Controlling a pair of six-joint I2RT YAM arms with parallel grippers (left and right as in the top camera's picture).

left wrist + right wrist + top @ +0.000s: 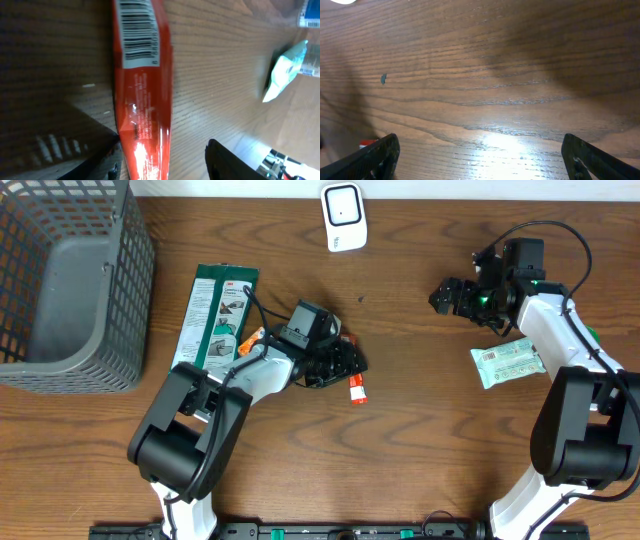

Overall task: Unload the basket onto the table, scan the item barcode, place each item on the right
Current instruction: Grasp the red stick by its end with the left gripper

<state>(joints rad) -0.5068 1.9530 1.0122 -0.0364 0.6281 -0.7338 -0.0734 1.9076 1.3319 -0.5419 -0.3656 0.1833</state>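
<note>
The red packet (142, 90) should next be grabbed around its middle by my left gripper, so the white barcode label stays uncovered to scan at the scanner.
A red packet (142, 90) lies flat on the wooden table, its white barcode label (137, 32) facing up at the far end. In the overhead view only its tip (356, 389) shows past my left gripper (345, 365). My left gripper (160, 165) straddles the packet's middle. Its jaws are open: the right finger (225, 162) stands clear of the packet and the left finger (85, 150) lies close beside it. The white scanner (343, 217) stands at the table's back edge. My right gripper (447, 295) (480, 155) hovers wide open over bare wood, holding nothing.
A grey plastic basket (60, 280) fills the back left corner. A green flat package (215, 315) lies beside it, under my left arm. A pale green wipes pack (510, 363) (285, 72) lies at the right near my right arm.
</note>
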